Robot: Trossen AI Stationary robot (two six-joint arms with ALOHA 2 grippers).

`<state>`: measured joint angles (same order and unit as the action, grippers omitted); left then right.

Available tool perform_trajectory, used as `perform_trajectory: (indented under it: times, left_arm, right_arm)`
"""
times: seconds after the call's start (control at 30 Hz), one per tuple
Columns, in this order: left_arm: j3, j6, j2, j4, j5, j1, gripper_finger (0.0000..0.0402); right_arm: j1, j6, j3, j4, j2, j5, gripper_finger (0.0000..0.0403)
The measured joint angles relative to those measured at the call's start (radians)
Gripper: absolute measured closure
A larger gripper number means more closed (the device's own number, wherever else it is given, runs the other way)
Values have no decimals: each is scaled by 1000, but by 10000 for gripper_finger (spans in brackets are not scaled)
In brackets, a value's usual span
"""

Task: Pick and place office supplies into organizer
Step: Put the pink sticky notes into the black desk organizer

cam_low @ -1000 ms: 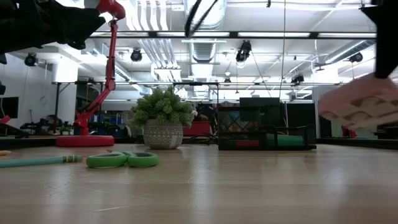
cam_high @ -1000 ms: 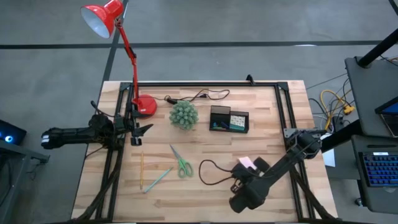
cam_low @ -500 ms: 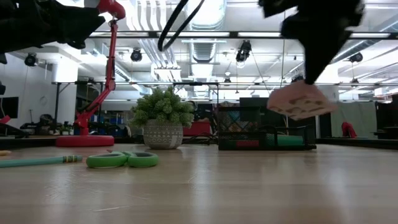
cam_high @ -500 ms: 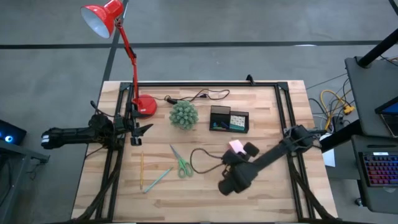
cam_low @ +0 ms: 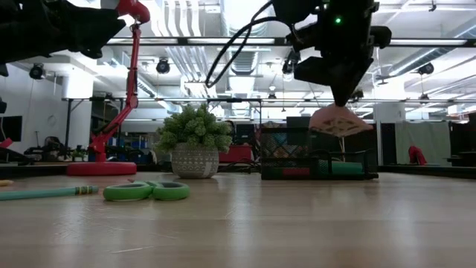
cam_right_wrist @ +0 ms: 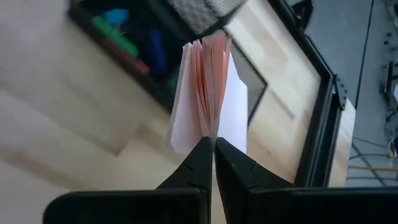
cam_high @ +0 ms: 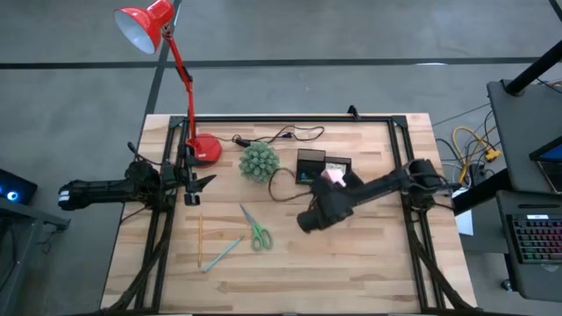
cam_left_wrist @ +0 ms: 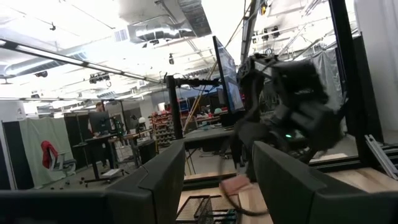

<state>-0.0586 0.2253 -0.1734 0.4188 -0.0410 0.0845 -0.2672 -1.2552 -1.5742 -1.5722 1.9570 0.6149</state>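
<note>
I need to move the pad inward with my right gripper before I let go of it. The sticky-note pad's gripped end [cam_right_wrist: 191,132] is hanging outside the organizer's near rim [cam_right_wrist: 163,102].
My right gripper [cam_high: 333,178] [cam_low: 338,98] is above the black organizer [cam_high: 313,164] [cam_low: 316,161], shut on the pink sticky-note pad [cam_high: 334,174] [cam_low: 339,120] [cam_right_wrist: 208,93]. The organizer holds small green and blue items [cam_right_wrist: 118,34]. Green-handled scissors [cam_high: 256,230] [cam_low: 146,191], a yellow pencil [cam_high: 200,239] and a light green pen [cam_high: 224,253] [cam_low: 41,193] lie flat on the near-left part of the table. My left gripper [cam_high: 198,183] [cam_left_wrist: 217,180] waits open at the table's left edge. My right gripper pinches the sticky-note pad by one edge [cam_right_wrist: 210,138] between its two fingers [cam_right_wrist: 231,163], coming from above and pointing down. The pad's sheets fan apart away from the fingers. The pad hangs below the fingers, lifted clear over the organizer.
A round green plant [cam_high: 260,162] [cam_low: 195,145] stands left of the organizer. The red lamp's base [cam_high: 206,149] [cam_low: 102,168] sits at the far left, with a dark cord [cam_high: 279,135] along the far edge. The right arm's cable loops near the plant [cam_high: 279,183].
My right gripper has carried the pink pad from the near-right part of the table toward the far edge and leftward, rising until it is over the organizer. Its cable loop has trailed along with it. The left arm has kept still.
</note>
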Motion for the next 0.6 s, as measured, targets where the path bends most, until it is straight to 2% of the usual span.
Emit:
perform_trajectory:
  times: [0.23,0.43,0.6]
  left_arm:
    - [0,0,0,0,0,0,226]
    - [0,0,0,0,0,0,226]
    - [0,0,0,0,0,0,226]
  right_arm:
    - [71,-70,91,22,-76,29,394]
    - [88,-72,150,117,-73,48,394]
    - [91,-118,200,128,-71,61,394]
